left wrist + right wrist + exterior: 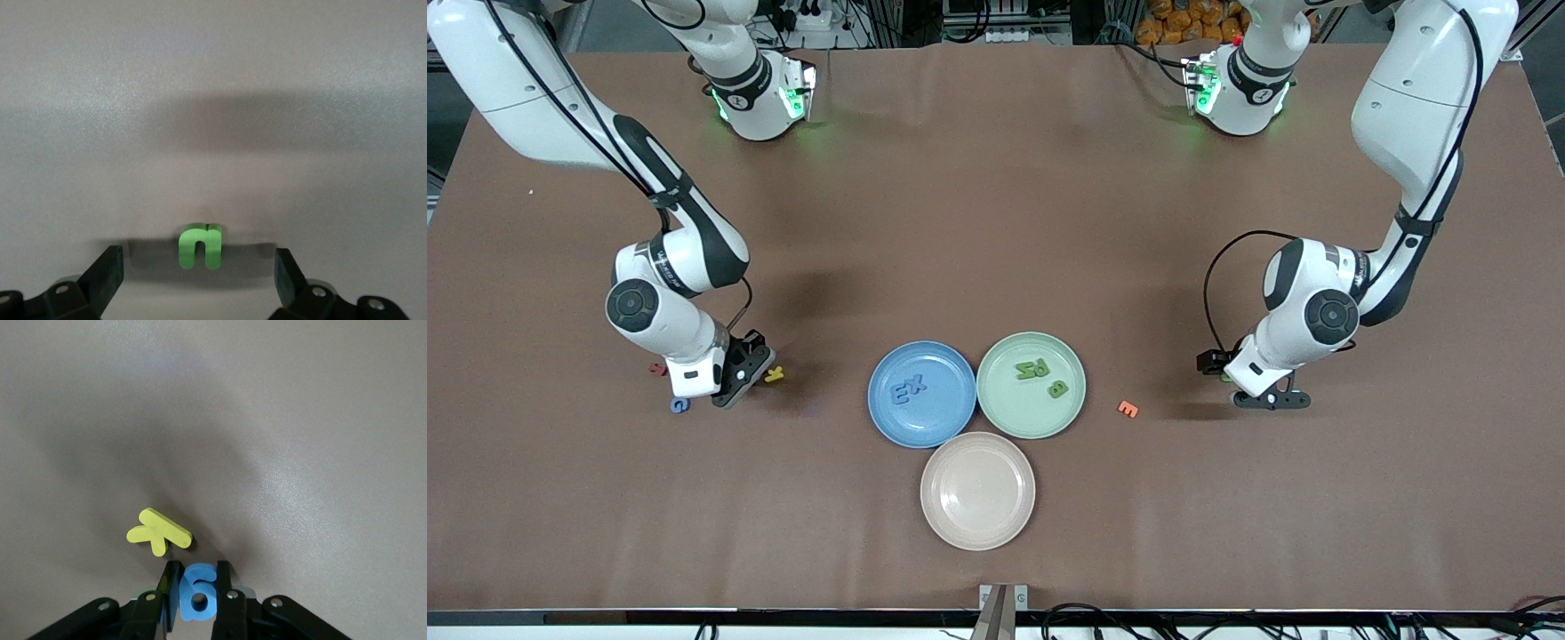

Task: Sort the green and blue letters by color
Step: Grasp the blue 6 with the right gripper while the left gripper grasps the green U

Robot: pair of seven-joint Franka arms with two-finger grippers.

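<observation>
The left gripper's fingers are beside the green u (1227,379) (200,233), down at the table, so the left gripper needs to close on the u. Closing now would hold it.
My right gripper (199,577) is shut on a light blue g (199,593), low over the table by a yellow letter (160,533). In the front view this gripper (738,378) hides the g. Another blue letter (679,404) lies on the table beside it. My left gripper (199,267) is open and low over the table, with a green u (200,245) lying between its fingers, untouched. In the front view it (1272,399) is at the end of the arm on the right. The blue plate (951,418) holds blue E and X (910,388). The green plate (1005,413) holds green N and P (1033,369) and B (1057,388).
An empty beige plate (977,491) sits nearer the front camera, touching the other two plates. An orange letter (1128,409) lies between the green plate and my left gripper. The yellow letter (774,374) and a red letter (658,367) lie by my right gripper.
</observation>
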